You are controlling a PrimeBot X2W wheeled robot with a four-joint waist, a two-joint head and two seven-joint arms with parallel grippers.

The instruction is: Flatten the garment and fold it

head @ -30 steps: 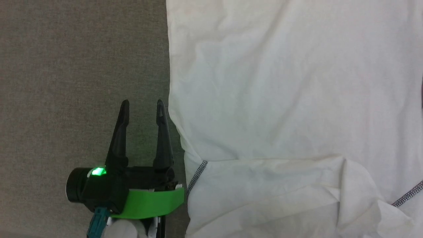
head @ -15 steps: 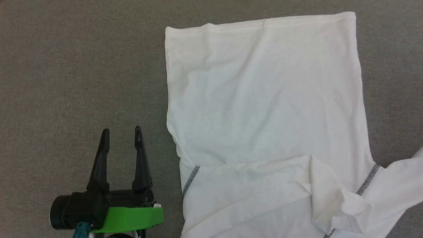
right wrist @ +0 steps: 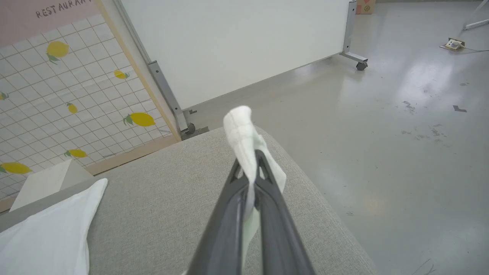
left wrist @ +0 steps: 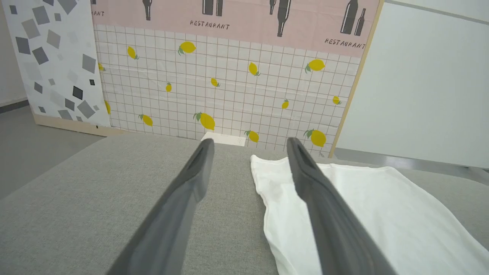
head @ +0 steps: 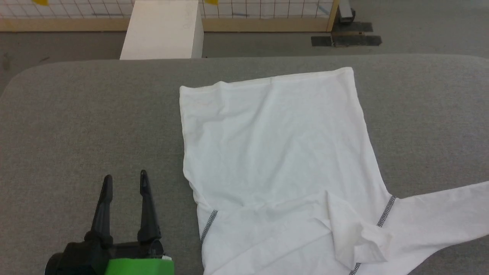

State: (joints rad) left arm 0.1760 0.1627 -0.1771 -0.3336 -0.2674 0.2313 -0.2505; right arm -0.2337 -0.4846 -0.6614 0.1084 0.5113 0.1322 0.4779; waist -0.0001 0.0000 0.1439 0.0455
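Note:
My left gripper is going to grab the garment next by its hem corner [head: 184, 90] opposite the stretched sleeve to fold it, since the garment's body [head: 279, 142] is flat on the tabletop.
The garment [head: 275, 152], a white shirt with grey stitched seams, lies on the grey padded table [head: 76, 114] with its hem at the far side. One sleeve [head: 439, 214] stretches off to the right. My left gripper [head: 126, 177] hovers open over bare table just left of the shirt's side edge, nothing between its fingers. The left wrist view looks past that gripper [left wrist: 250, 144] at the garment [left wrist: 363, 214] on its right. My right gripper [right wrist: 249, 162] is shut on a bunched white end of the garment [right wrist: 242, 126] above the table's right corner.
A rigid white box [head: 162, 30] stands on the floor beyond the table's far edge. Behind it is a lemon-patterned tiled panel [left wrist: 229, 84] and a white wheeled panel [right wrist: 237, 42]. The table [right wrist: 172, 198] ends in rounded corners, with glossy floor [right wrist: 401, 152] past them.
The head camera has tilted up and back, so the shirt's hem and the far table edge show. Cloth still lies bunched on the shirt, and the one sleeve is still stretched out to the right.

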